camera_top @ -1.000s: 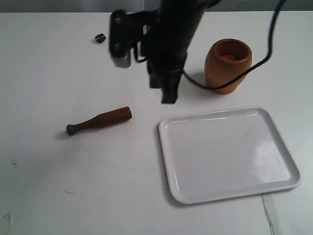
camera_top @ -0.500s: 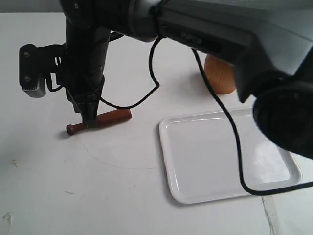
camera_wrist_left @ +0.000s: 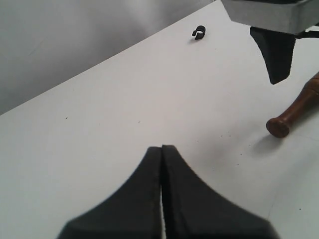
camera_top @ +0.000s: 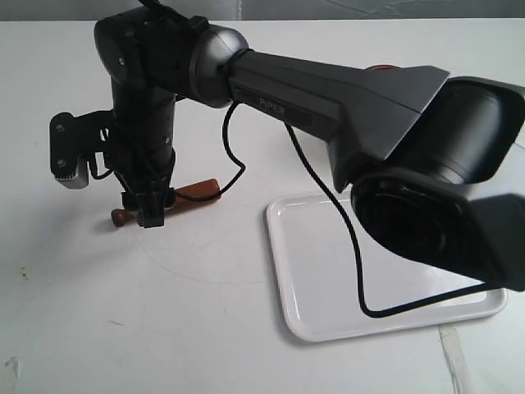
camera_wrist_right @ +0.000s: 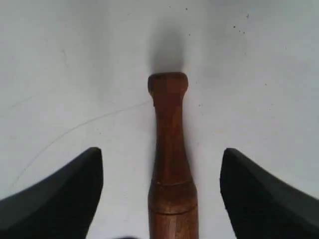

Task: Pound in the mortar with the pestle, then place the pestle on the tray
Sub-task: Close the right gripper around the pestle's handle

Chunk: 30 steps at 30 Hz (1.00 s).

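The pestle's thick end has to stay free to pound in the mortar, so the robot's right gripper needs to grab the pestle by its slim handle next.
The pestle lies flat on the white table, left of the tray. My right gripper has reached across and hangs low over the pestle's thin half. It is open, and the pestle runs between its two fingers without touching either. The knob end points away from the right gripper. Only a sliver of the mortar shows behind the right arm. My left gripper is shut and empty above bare table; the pestle's knob lies off to one side of it.
A tiny black object lies on the table beyond the left gripper. The right arm's big dark body blocks much of the exterior view, over the tray's far side. A cable hangs across the tray.
The right arm swung from near the mortar leftward and down onto the pestle, and its open fingers now straddle it. The pestle has not moved.
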### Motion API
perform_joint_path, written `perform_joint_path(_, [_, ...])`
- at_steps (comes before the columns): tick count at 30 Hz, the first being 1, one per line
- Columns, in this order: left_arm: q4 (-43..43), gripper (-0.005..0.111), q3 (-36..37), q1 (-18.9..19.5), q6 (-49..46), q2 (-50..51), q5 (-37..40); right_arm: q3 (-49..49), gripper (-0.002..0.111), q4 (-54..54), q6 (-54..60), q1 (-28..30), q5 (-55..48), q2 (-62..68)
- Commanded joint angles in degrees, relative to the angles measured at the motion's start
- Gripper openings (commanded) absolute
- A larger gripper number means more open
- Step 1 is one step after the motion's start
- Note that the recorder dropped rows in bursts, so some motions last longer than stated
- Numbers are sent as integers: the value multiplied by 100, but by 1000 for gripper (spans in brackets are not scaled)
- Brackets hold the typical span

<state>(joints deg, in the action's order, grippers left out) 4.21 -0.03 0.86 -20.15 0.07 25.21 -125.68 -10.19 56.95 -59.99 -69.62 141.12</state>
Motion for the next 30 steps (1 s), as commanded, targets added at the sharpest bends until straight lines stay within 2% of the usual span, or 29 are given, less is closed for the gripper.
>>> perform_joint_path(1, [-42, 0, 3, -44, 47, -7, -17, -41, 60, 55, -78, -12, 54, 16])
perform_joint_path(10, [-42, 0, 3, -44, 47, -7, -17, -41, 58, 22, -474, -12, 256, 199])
perform_joint_path(19, [-42, 0, 3, -44, 47, -7, -17, -41, 37, 22, -497, -12, 435, 266])
perform_joint_path(30, [-42, 0, 3, -44, 47, -7, -17, -41, 37, 22, -472, -12, 451, 311])
